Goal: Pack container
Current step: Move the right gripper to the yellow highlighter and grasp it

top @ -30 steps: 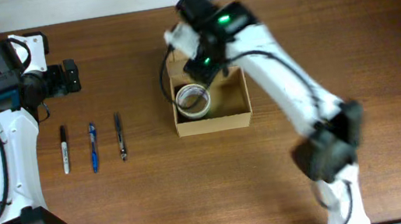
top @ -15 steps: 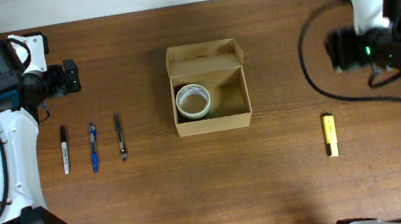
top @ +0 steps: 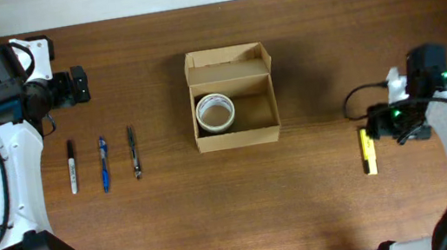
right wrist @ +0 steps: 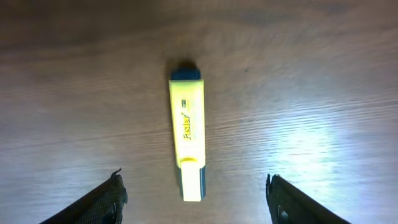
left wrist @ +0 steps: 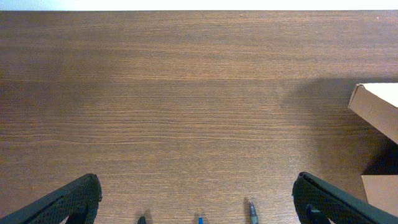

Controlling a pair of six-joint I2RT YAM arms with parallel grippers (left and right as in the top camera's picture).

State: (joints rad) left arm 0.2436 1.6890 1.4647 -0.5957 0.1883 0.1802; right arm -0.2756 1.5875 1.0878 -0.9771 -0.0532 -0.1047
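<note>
Next, the right gripper grabs the highlighter's sides around the middle, so the highlighter (top: 370,160) (right wrist: 191,163) stays balanced as it's carried to the box.
The container (top: 239,139), a tan cardboard box with its lid flap open at the back, stands mid-table with a roll of tape (top: 214,113) inside. A corner of the box shows in the left wrist view (left wrist: 378,109). A yellow highlighter (top: 368,152) lies right of the box. My right gripper (top: 369,128) is open just above its upper end. In the right wrist view the highlighter (right wrist: 187,130) lies on the wood, its cap end between the spread fingers (right wrist: 196,199). My left gripper (top: 80,85) is open and empty at the far left, its fingers (left wrist: 199,202) wide apart.
A black marker (top: 72,166), a blue pen (top: 104,164) and a grey pen (top: 133,152) lie side by side left of the box, below the left gripper. Their tips show at the bottom of the left wrist view (left wrist: 251,209).
My right arm has swung from over the box to the right side of the table and come down over the yellow highlighter. The left arm has not moved.
</note>
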